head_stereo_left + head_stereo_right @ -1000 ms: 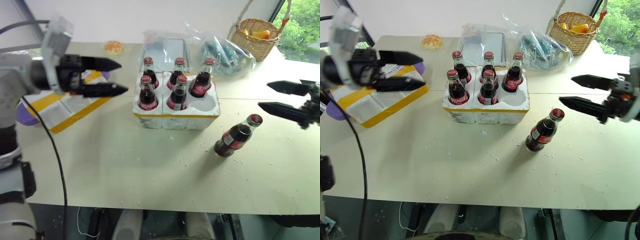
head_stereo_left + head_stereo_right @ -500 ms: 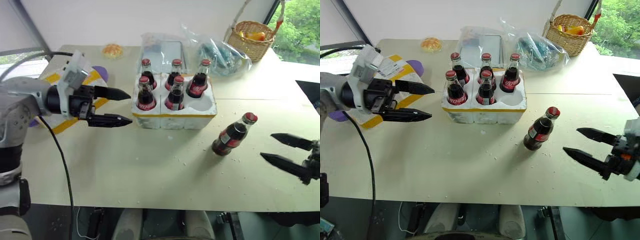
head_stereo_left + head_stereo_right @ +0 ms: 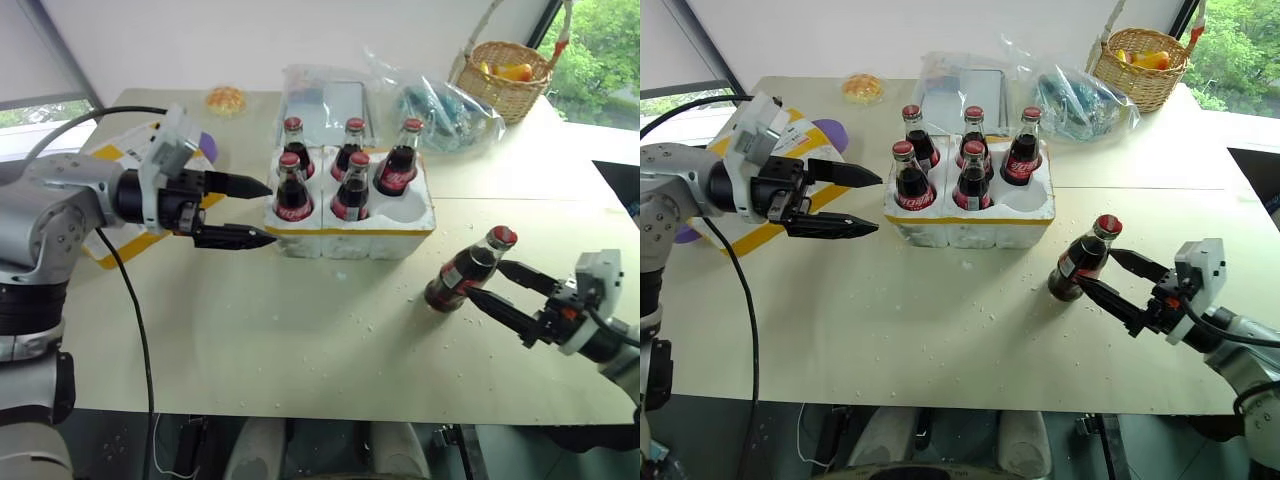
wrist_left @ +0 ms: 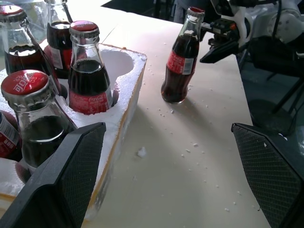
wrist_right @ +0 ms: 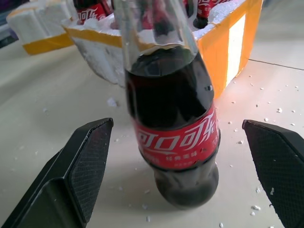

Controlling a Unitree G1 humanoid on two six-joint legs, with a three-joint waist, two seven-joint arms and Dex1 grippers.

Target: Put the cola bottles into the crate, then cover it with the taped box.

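Observation:
The bottle's red label is still beyond my fingers, so they would miss the bottle if I closed now. My right gripper should first move toward the label, then close on the bottle.
The crate [image 3: 350,240] holds several cola bottles [image 3: 293,190], and its front right well [image 3: 405,208] is empty. One more cola bottle [image 3: 466,272] stands on the table to the right of the crate. My right gripper [image 3: 487,281] is open and low, with one finger on either side of that bottle [image 5: 173,133] and not touching it. My left gripper [image 3: 272,212] is open and level, with its tips just left of the crate [image 4: 121,109]. The taped box [image 3: 795,140] lies at the far left, partly hidden behind my left gripper.
At the back right stands a wicker basket [image 3: 510,75] of fruit. Clear plastic bags [image 3: 440,100] lie behind the crate, and a round pastry [image 3: 227,97] sits at the back left. Foam crumbs [image 3: 370,322] dot the table. The table's front edge is near.
My right gripper has sunk and moved left until its fingers flank the loose bottle. My left gripper has come down and closer to the crate's left side. Both stayed open.

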